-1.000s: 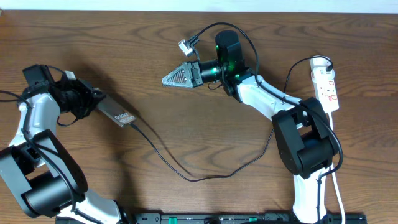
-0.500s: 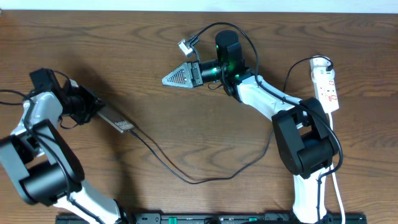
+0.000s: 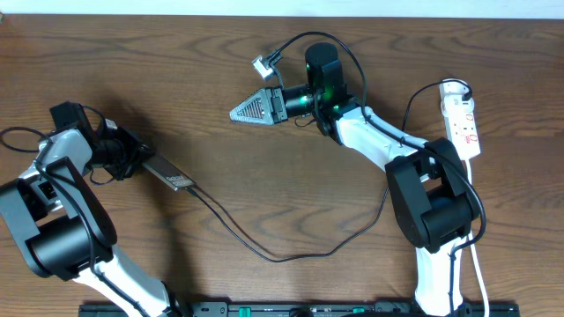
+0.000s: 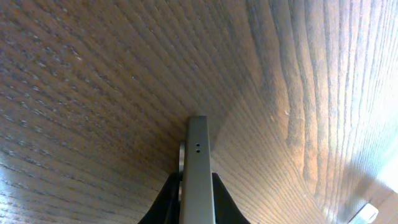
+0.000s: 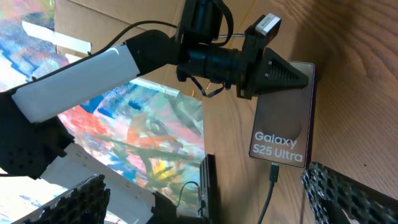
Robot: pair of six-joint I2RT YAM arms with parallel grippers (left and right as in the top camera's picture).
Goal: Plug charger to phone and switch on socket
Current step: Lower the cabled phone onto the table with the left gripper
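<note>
The phone's lower long edge (image 3: 166, 180) meets the tabletop beneath my fingers, so it is time for my left gripper to release the phone.
In the overhead view the phone (image 3: 169, 174) lies aslant at the left, and my left gripper (image 3: 146, 162) is shut on its upper end. The left wrist view shows the phone's thin grey edge (image 4: 198, 163) clamped between two dark fingers (image 4: 166, 200). The right wrist view shows the phone's face (image 5: 283, 127) with the white lettering, and the charger's plug tip (image 5: 273, 171) sits in its bottom edge. The black charger cable (image 3: 282, 255) loops across the table to the white socket (image 3: 463, 119) at the far right. My right gripper (image 3: 249, 107) hovers open mid-table, holding nothing.
The socket's white cord (image 3: 477, 264) runs down the right side past the right arm's base (image 3: 432, 207). A black rail (image 3: 291, 310) lines the table's front edge. A bright painted surface (image 5: 149, 130) shows beyond that edge in the right wrist view.
The left arm has come down and lowered the phone toward the table, dragging the cable's loop with it. The right arm has not moved.
</note>
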